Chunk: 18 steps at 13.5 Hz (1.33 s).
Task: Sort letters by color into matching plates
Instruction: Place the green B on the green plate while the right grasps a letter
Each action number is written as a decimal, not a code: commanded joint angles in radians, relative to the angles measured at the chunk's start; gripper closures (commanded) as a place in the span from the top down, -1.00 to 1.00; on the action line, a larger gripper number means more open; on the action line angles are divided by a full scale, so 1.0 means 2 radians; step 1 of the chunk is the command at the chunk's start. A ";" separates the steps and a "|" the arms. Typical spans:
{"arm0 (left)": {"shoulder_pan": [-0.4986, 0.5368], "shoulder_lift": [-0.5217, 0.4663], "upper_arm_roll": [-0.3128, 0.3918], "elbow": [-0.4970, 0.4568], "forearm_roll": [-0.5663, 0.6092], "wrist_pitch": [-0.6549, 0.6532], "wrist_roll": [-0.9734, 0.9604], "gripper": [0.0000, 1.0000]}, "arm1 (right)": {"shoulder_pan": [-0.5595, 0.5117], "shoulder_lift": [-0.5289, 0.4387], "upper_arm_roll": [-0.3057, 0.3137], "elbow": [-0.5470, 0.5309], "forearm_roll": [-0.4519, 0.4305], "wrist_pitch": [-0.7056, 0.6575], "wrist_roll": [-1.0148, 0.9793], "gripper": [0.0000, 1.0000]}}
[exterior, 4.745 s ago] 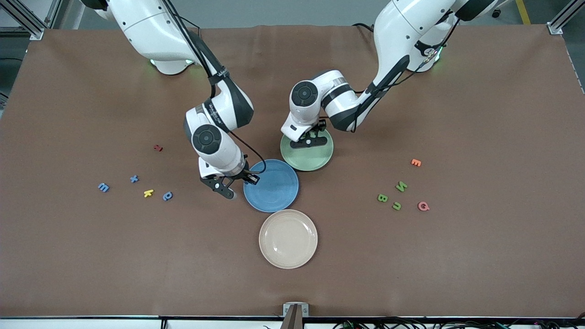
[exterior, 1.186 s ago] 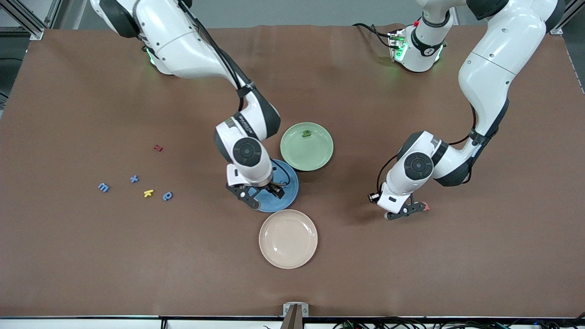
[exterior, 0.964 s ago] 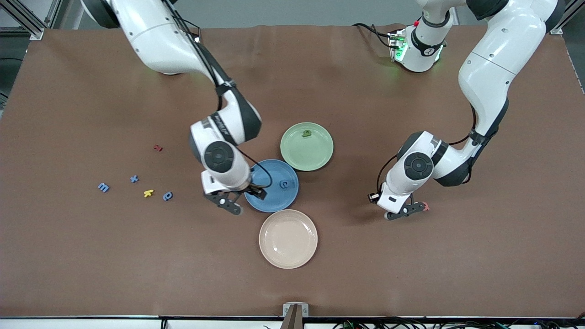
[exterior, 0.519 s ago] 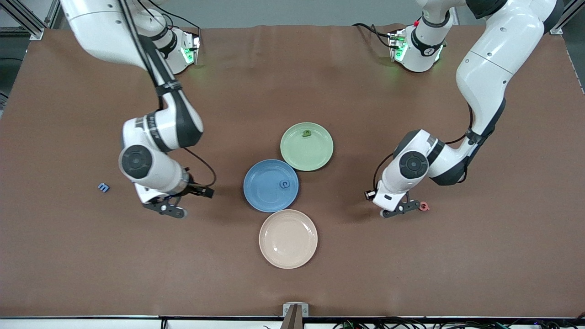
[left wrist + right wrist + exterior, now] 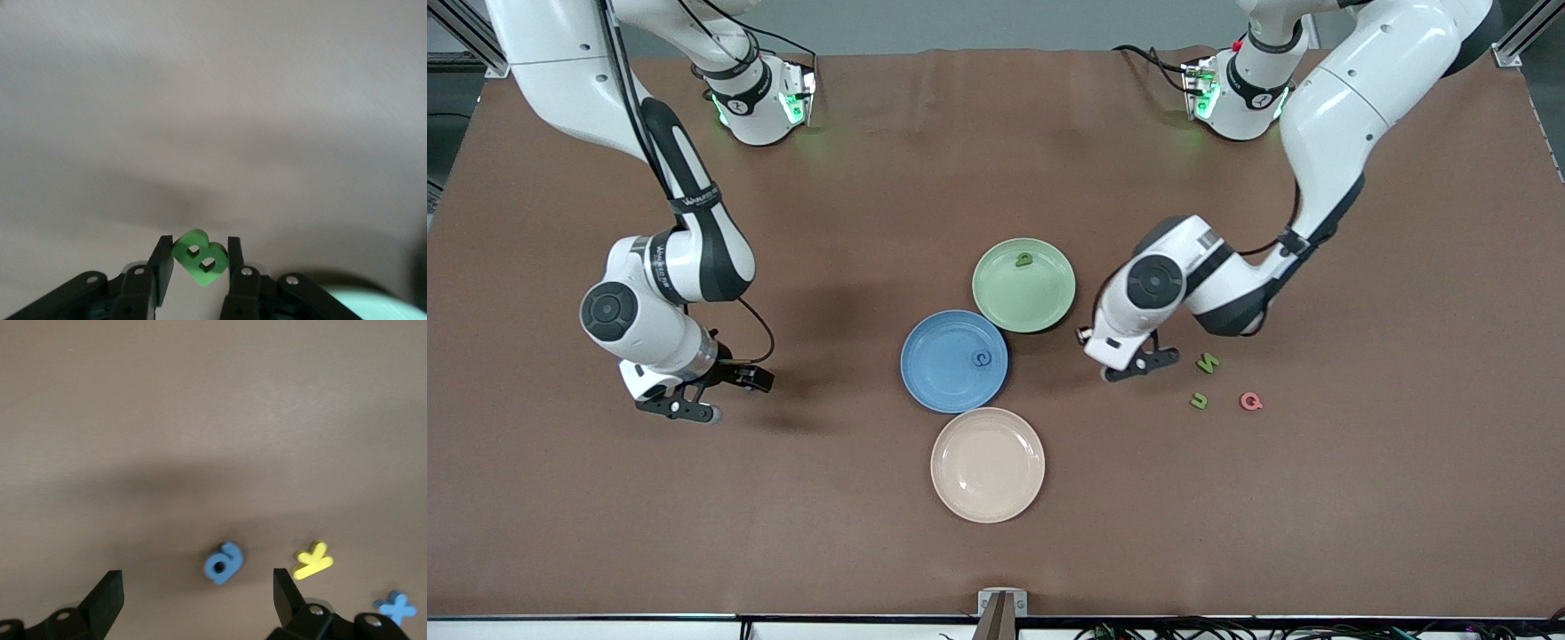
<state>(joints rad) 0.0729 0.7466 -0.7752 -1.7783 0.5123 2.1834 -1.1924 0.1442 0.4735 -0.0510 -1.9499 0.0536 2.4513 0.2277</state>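
Observation:
The blue letter needs to be sorted onto the blue plate, so the robot's right gripper should next grab the blue letter by its round loop (image 5: 219,567).
The pale green plate (image 5: 1040,307) holds one green letter (image 5: 1024,260). The blue plate (image 5: 938,373), touching it and nearer the camera, holds one blue letter (image 5: 981,358). My left gripper (image 5: 1141,364) is over bare table between the green plate and a green N (image 5: 1208,362). It is shut on a green B (image 5: 201,259), gripped between both fingers (image 5: 198,261). A green u (image 5: 1199,401) lies nearer the camera. My right gripper (image 5: 719,396) is open over the right arm's end of the table. Its wrist view (image 5: 195,593) shows a blue letter (image 5: 223,563) between the fingers and a blue x (image 5: 395,607).
A beige plate (image 5: 988,464) lies nearer the camera than the blue plate. A pink Q (image 5: 1251,402) lies beside the green u. A yellow letter (image 5: 313,560) lies between the two blue letters. The green plate's rim (image 5: 373,303) shows in the left wrist view.
My right gripper left a blue letter in the blue plate and moved out over the blue letters. My left gripper lifted the green B and moved toward the green plate.

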 commanded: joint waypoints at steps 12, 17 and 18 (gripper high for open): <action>-0.111 -0.005 0.000 -0.045 0.017 -0.007 -0.089 -0.57 | -0.020 0.037 0.012 -0.042 -0.009 0.091 -0.008 0.07; -0.108 -0.005 0.001 -0.053 0.028 -0.006 -0.088 -0.10 | -0.015 0.038 0.013 -0.042 -0.009 0.089 0.006 0.07; -0.106 -0.005 0.001 -0.053 0.028 -0.006 -0.085 0.56 | -0.015 0.038 0.013 -0.043 -0.009 0.087 0.007 0.08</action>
<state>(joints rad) -0.1499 0.7480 -0.7701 -1.8715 0.5473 2.1670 -1.3580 0.1182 0.5567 -0.0380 -2.0247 0.0328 2.6271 0.2232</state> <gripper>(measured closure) 0.581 0.463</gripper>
